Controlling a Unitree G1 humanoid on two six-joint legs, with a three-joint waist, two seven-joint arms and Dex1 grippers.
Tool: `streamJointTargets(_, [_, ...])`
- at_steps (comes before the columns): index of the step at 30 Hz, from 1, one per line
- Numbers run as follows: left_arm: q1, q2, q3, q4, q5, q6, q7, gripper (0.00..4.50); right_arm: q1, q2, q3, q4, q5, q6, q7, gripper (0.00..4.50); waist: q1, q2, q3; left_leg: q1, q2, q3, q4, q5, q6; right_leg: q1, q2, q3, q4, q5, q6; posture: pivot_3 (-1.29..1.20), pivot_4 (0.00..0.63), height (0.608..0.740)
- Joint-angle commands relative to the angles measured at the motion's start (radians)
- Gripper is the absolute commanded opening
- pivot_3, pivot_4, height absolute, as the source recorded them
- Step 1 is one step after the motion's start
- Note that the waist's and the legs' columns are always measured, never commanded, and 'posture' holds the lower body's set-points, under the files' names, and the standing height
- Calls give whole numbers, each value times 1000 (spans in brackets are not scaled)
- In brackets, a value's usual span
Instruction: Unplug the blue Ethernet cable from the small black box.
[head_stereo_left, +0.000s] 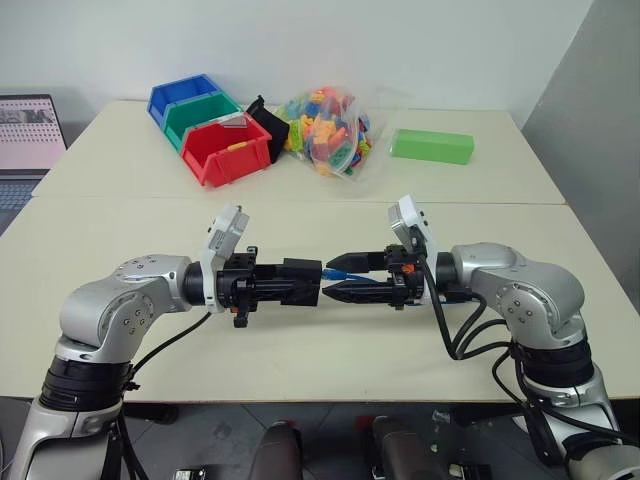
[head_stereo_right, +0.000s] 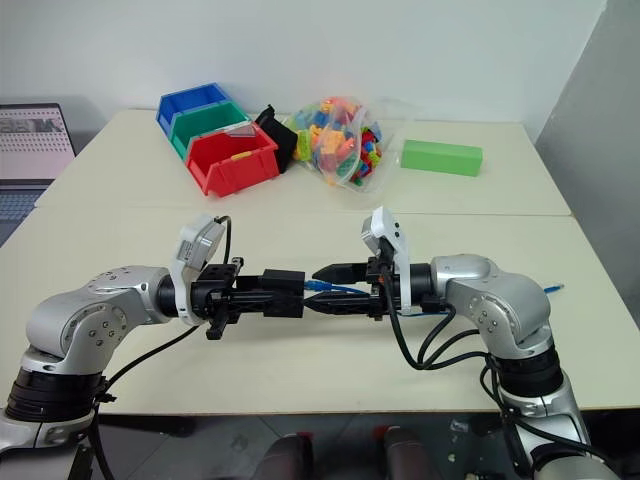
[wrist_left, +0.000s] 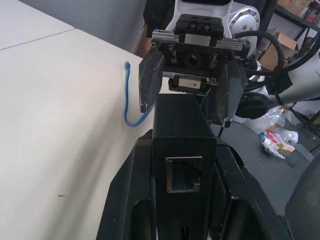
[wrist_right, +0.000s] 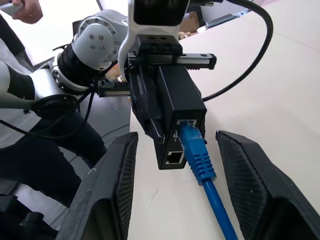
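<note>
The blue plug is between my fingers at its ribbed boot (wrist_right: 201, 166) in the right wrist view, so my right gripper will close now. Closing now would hold it.
My left gripper (head_stereo_left: 297, 283) is shut on the small black box (head_stereo_left: 301, 270) and holds it level above the table's front half. In the right wrist view the blue Ethernet cable (wrist_right: 198, 156) is plugged into the upper of two ports on the box (wrist_right: 181, 97). My right gripper (head_stereo_left: 333, 278) faces the box from the right and stands open, one finger (wrist_right: 107, 195) on each side of the plug without touching it. The rest of the cable (wrist_left: 131, 102) trails over the table to its free end (head_stereo_right: 553, 290).
Blue, green and red bins (head_stereo_left: 226, 148) stand at the back of the table, beside a small black bin (head_stereo_left: 268, 122), a bag of coloured bricks (head_stereo_left: 330, 130) and a green block (head_stereo_left: 431, 146). A laptop (head_stereo_left: 30, 130) is at far left. A person's hand (wrist_right: 20, 10) shows behind.
</note>
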Motion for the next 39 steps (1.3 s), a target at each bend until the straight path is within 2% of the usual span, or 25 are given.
streamJointTargets(1, [-10,2,7,-39,0,-16,-5,800,-22,-4,-22,8,40,-3,-10,2618,0,0,0,0,0,0,0,0,0,0,0,0,0,0,0,0,150,740])
streamJointTargets(10, [-3,2,6,-49,7,-17,-3,800,-32,-4,-13,25,59,-9,-26,2618,-1,0,0,0,0,0,0,0,0,0,0,0,0,0,0,0,150,740])
streamJointTargets(22, [-5,-1,10,-47,7,-17,-6,799,-30,-36,25,17,44,-34,-12,91,-4,0,0,0,0,0,0,0,0,0,0,0,0,0,0,0,150,740])
streamJointTargets(31, [8,5,10,-53,9,-16,-23,799,-31,-54,40,30,47,-41,-8,75,-5,0,0,0,0,0,0,0,0,0,0,0,0,0,0,0,150,740])
streamJointTargets(39, [76,38,67,22,75,-86,-11,799,38,-161,12,72,15,-70,11,74,-5,0,0,0,0,0,0,0,0,0,0,0,-1,0,0,0,150,740])
